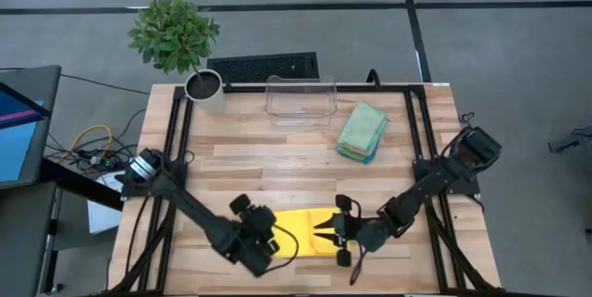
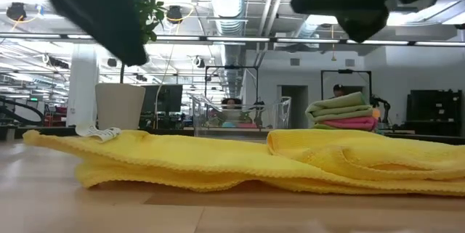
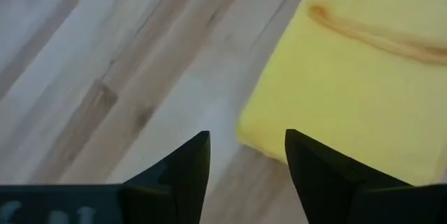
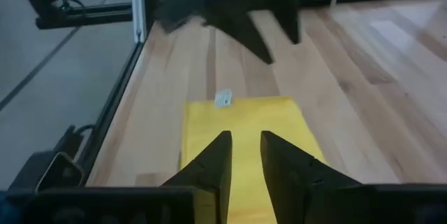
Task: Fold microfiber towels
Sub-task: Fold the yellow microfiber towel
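Note:
The left gripper needs to fold the towel over toward the yellow towel's folded part point(image 3: 391, 8), so it needs to grab the towel by its flat end point(image 3: 286, 137).
A yellow towel point(image 1: 310, 232) lies folded over on the wooden table point(image 1: 277, 163) near its front edge, with a small white tag point(image 4: 223, 98) at its left end. My left gripper point(image 1: 271, 239) is open above the towel's left end, and its fingers stand over the towel's corner point(image 3: 272, 130) and the bare wood. My right gripper point(image 1: 326, 232) hovers above the towel's right half point(image 4: 241, 123), its fingers a narrow gap apart and empty. In the low view the towel point(image 2: 240, 160) lies flat, and both grippers are above it.
A stack of folded towels point(image 1: 363, 130), pale green on top, lies at the back right. A clear plastic bin point(image 1: 301, 100) stands at the back middle, and a potted plant point(image 1: 203, 84) at the back left. Bare wood lies between the yellow towel and these.

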You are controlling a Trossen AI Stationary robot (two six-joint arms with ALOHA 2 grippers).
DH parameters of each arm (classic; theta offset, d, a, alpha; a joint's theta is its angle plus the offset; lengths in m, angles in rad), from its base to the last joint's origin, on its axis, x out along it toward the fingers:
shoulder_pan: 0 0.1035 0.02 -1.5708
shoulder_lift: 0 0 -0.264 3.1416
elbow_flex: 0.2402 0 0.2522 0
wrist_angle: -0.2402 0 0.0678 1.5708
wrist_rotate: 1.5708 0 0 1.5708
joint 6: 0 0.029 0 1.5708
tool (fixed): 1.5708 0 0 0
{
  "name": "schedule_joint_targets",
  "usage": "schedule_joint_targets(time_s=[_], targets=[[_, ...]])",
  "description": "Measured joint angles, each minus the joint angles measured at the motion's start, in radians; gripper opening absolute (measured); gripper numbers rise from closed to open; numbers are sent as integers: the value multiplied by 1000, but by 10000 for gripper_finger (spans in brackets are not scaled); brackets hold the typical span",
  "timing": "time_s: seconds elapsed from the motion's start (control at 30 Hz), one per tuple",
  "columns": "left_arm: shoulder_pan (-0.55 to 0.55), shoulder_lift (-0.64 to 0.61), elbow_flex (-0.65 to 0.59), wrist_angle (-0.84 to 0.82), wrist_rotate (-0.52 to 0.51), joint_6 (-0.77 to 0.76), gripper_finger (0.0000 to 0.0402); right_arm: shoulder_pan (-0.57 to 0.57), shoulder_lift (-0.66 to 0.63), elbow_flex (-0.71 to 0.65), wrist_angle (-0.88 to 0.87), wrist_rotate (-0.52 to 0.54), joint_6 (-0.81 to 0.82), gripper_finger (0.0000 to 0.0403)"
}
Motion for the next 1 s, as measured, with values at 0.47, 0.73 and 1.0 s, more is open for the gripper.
schedule_joint_targets(time_s=[0.47, 0.73, 1.0], targets=[[200, -3, -196, 322, 247, 369, 183, 79, -5, 0, -90, 11, 71, 101], [223, -7, -301, 478, 356, 370, 181, 86, -5, 0, -96, 21, 71, 101], [236, -21, -307, 474, 421, 340, 64, 77, 27, 1, -104, 47, 97, 101]])
